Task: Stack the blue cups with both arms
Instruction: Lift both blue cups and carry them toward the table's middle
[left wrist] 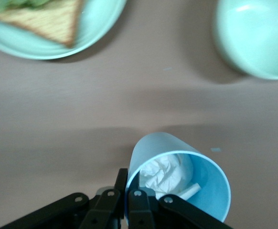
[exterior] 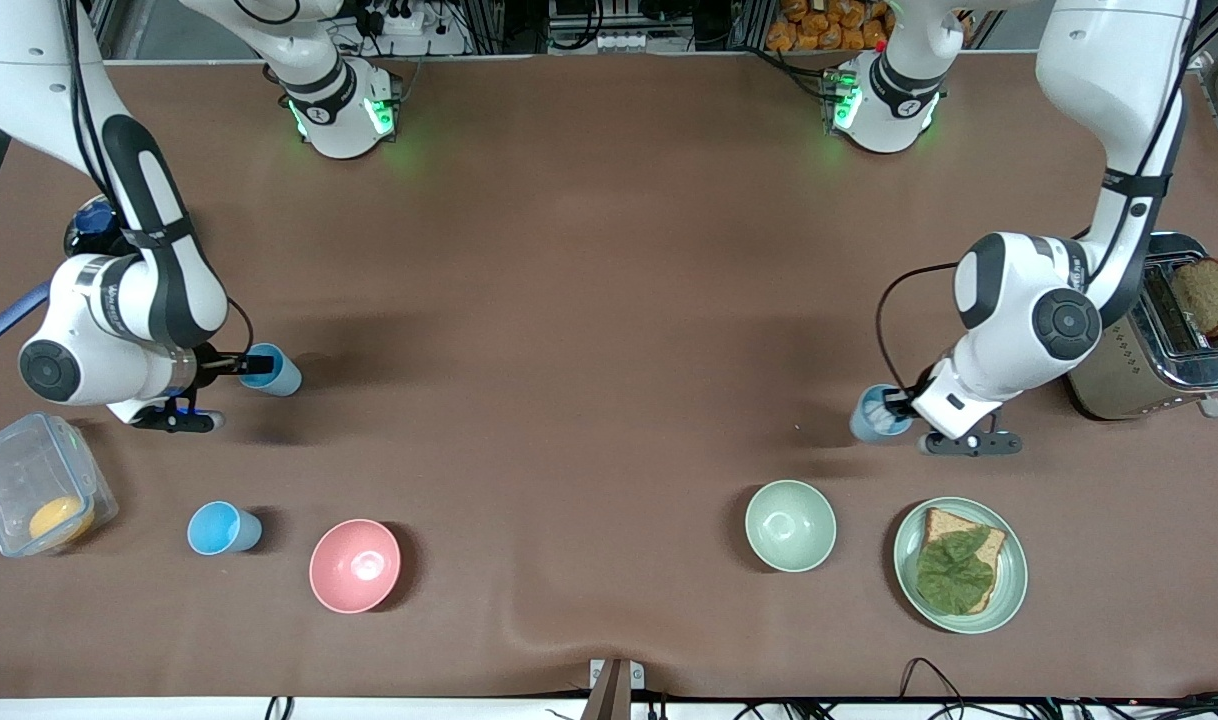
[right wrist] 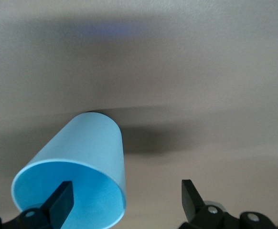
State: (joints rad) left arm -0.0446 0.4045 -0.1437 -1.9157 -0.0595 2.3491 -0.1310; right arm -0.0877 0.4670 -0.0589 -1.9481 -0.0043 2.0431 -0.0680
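Observation:
I should stack the light-blue cup with the other blue cups, so my right gripper will grab it by its rim (exterior: 261, 365) (right wrist: 123, 195) next.
A greyer blue cup (exterior: 875, 414) with crumpled white paper in it sits toward the left arm's end of the table. My left gripper (exterior: 897, 404) is shut on its rim, pinching the wall of the cup (left wrist: 177, 162) between its fingers (left wrist: 121, 183); I cannot tell if it is lifted. A light-blue cup (exterior: 272, 370) stands toward the right arm's end. My right gripper (exterior: 252, 365) is open astride the cup's wall (right wrist: 89, 152), one finger (right wrist: 62, 195) inside and the other outside. A third blue cup (exterior: 223, 528) stands nearer the front camera, beside the pink bowl.
A pink bowl (exterior: 355, 565), a pale green bowl (exterior: 790, 525) and a green plate (exterior: 1009, 580) with toast and lettuce stand nearer the front camera. A toaster (exterior: 1139, 360) with bread is at the left arm's end. A clear container (exterior: 29, 480) is at the right arm's end.

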